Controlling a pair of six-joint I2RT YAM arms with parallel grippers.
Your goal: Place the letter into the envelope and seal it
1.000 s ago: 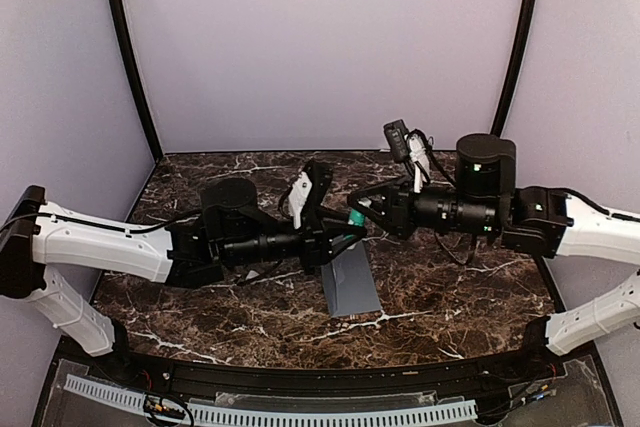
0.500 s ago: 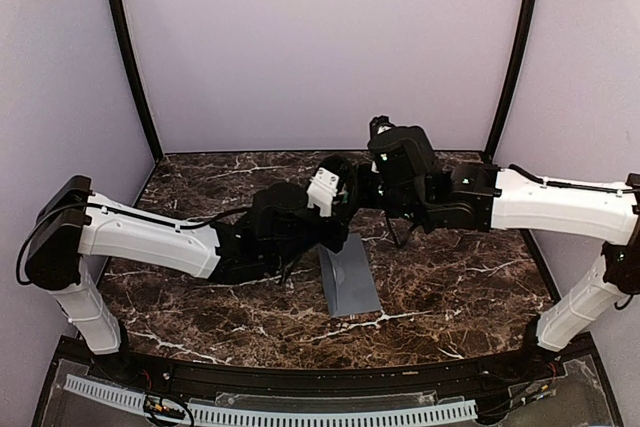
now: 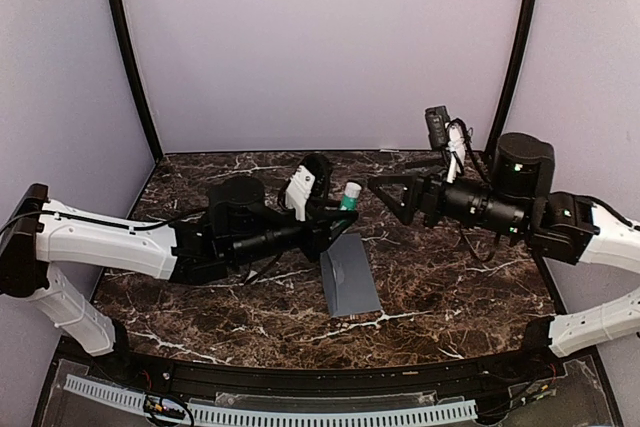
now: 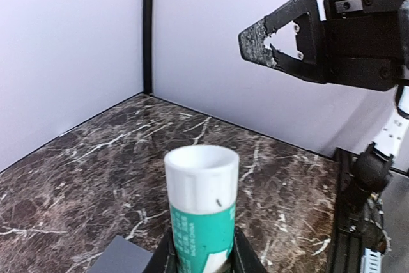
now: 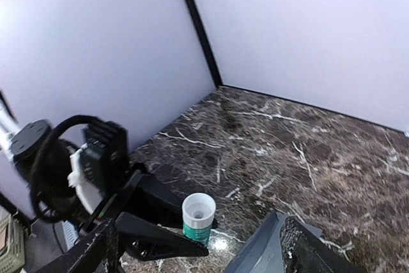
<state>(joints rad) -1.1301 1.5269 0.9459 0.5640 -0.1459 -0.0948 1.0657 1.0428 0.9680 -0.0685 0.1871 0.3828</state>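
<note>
The glue stick's hollow white top (image 3: 352, 190) (image 5: 199, 209) is the part my right gripper needs to reach and grab. The green body of the glue stick stays for my left gripper, for sealing.
The blue-grey envelope (image 3: 350, 275) lies flat on the marble table, with a corner showing in the left wrist view (image 4: 121, 259) and an edge in the right wrist view (image 5: 255, 257). The letter is out of view. My left gripper (image 3: 338, 217) is shut on a white-and-green glue stick (image 3: 349, 197), held upright just beyond the envelope's far end; its hollow white top (image 4: 202, 174) faces up, with the jaws (image 4: 202, 259) clamped on the green body. My right gripper (image 3: 386, 197) stands open and empty a short way right of the glue stick (image 5: 199, 217), fingers spread wide (image 5: 198, 260).
The dark marble table (image 3: 450, 277) is bounded by lilac walls with black corner posts (image 3: 130, 57). The right arm's wrist camera (image 3: 438, 127) sticks up above its forearm. A black rail (image 3: 300, 372) runs along the near edge.
The right gripper has opened and drawn back to the right, away from the glue stick. The left arm has shifted back left, with the stick now upright in its grip.
</note>
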